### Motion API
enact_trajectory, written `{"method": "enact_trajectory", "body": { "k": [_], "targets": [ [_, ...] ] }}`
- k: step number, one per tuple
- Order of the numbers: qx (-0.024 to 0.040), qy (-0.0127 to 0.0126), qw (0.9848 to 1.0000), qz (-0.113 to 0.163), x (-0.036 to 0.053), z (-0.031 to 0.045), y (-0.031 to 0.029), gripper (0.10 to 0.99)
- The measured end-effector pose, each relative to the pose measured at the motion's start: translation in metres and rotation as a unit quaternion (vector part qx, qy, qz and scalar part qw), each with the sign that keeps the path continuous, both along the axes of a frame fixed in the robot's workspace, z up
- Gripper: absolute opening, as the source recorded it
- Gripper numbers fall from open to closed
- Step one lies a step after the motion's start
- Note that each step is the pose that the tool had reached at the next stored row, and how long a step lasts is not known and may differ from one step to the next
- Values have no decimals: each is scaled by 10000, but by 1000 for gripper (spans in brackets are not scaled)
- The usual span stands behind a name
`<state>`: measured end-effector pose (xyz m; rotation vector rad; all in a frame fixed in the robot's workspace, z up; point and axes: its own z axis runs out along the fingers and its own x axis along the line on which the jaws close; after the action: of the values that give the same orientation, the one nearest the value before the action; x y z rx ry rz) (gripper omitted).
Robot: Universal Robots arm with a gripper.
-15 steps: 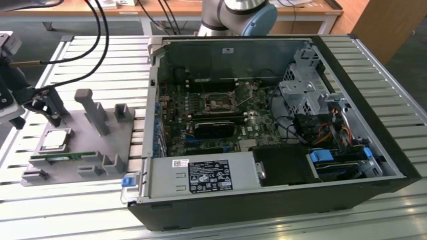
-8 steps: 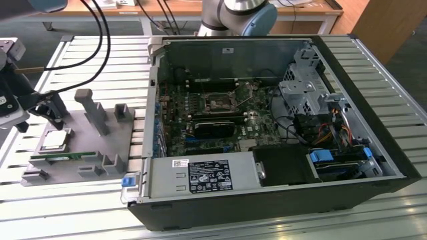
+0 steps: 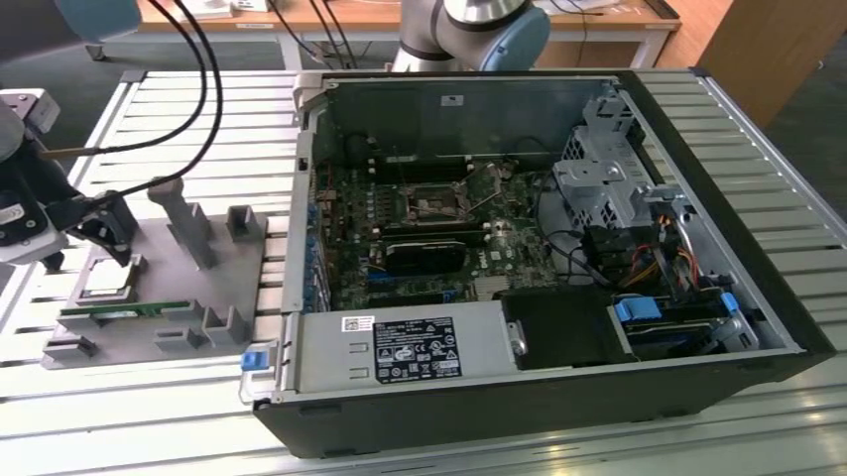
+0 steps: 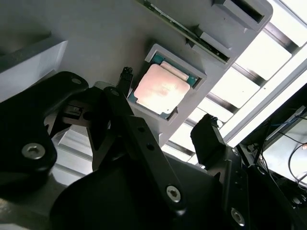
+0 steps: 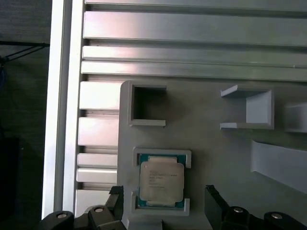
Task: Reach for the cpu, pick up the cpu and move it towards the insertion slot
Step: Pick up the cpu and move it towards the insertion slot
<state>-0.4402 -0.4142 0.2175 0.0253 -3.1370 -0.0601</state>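
My gripper's fingers are above the CPU, so closing now would miss the CPU. My gripper lowers, before it closes on the silver CPU [image 5: 162, 181] in its grey pocket [image 5: 161, 211].
The cpu [image 3: 109, 289] [image 4: 160, 89] [image 5: 160, 180], a flat square chip with a shiny silver top, lies in a square pocket of the grey holder plate [image 3: 198, 297] at the exterior view's left. My gripper [image 3: 90, 254] [image 4: 167, 104] [image 5: 164, 197] hangs just over it, open. One black finger [image 5: 116, 197] stands on each side of the chip, with nothing held between them. The insertion slot [image 3: 434, 204], a silver-framed square socket with a dark centre, sits on the motherboard inside the open computer case [image 3: 530, 407], well off towards the exterior view's right.
A long green memory stick [image 3: 126, 310] lies in the holder plate beside the cpu, and grey posts [image 3: 192, 228] rise from the plate. Black cables [image 3: 198, 89] hang above the slatted metal table [image 3: 173, 119]. A black block [image 3: 426, 255] lies below the socket.
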Motion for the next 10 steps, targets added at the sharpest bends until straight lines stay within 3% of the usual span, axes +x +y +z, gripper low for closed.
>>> {"method": "enact_trajectory", "body": {
  "k": [10],
  "targets": [
    [0, 0, 10000, 0, -1, -178, -2, 765]
  ]
}}
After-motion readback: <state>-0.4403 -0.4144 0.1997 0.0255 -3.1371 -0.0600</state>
